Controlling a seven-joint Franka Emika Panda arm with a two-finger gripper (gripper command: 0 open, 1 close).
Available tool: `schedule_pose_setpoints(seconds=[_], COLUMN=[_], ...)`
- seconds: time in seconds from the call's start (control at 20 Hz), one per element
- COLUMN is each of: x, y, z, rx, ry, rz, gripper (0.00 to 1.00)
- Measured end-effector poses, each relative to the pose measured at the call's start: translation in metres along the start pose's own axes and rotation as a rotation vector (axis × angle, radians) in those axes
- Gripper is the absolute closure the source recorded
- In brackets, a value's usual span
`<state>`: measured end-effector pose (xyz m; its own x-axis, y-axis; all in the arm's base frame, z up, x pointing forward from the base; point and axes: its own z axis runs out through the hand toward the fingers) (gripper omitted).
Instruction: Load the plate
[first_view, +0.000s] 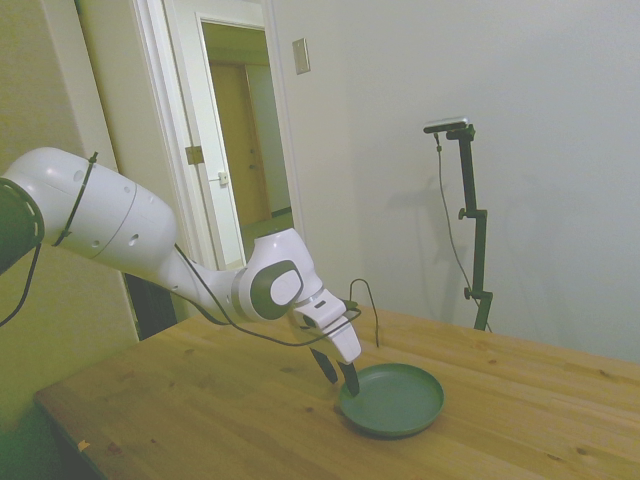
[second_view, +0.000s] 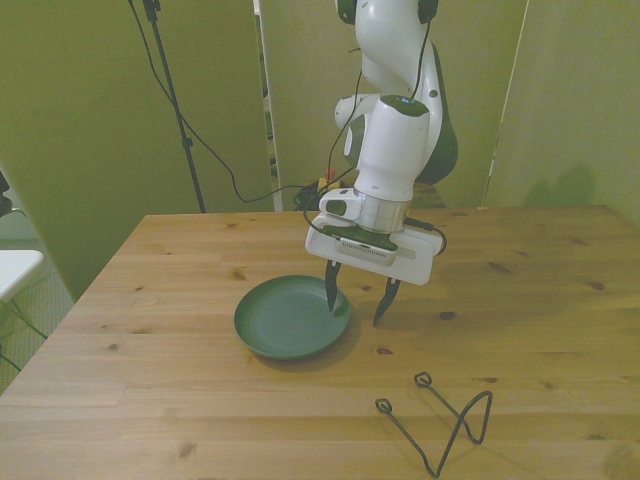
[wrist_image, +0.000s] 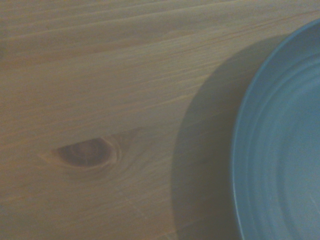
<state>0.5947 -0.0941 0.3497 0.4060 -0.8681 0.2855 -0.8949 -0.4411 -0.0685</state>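
Next, my gripper grabs the plate by its rim (second_view: 345, 305). Then I load the plate into the wire rack (second_view: 450, 425).
The dark green plate (second_view: 280, 320) lies flat on the wooden table, empty, near the middle. It also shows in the side view, plate (first_view: 400, 402), and its rim fills one edge of the wrist view, plate (wrist_image: 280, 150). My gripper (second_view: 357, 300) points down and is open, straddling the plate's rim on the front view's right: one finger hangs over the inside of the plate, the other over bare wood just outside it. From the side, the gripper (first_view: 338, 375) has its tips low at the plate's near-left rim. Nothing is held.
A thin dark wire rack (second_view: 440, 415) lies on the table toward the front view's lower right, apart from the plate. A dark knot in the wood (wrist_image: 85, 152) sits close beside the plate. The table (second_view: 150, 300) stretches on every side of the plate.
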Motion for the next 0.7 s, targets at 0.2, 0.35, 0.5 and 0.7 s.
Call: schedule_pose_setpoints(seconds=[0.2,0.35,0.5,0.7], x=[-0.0005,-0.0002,0.0005,0.0015], y=[-0.0005,-0.0004,-0.0001,-0.0004], z=[0.0009,0.0011,0.0010,0.0003], rx=[-0.001,-0.001,-0.001,0.001], ry=[-0.001,0.000,0.000,0.000], rz=[0.005,0.005,0.007,0.011], gripper=[1.00,1.00,1.00,1.00])
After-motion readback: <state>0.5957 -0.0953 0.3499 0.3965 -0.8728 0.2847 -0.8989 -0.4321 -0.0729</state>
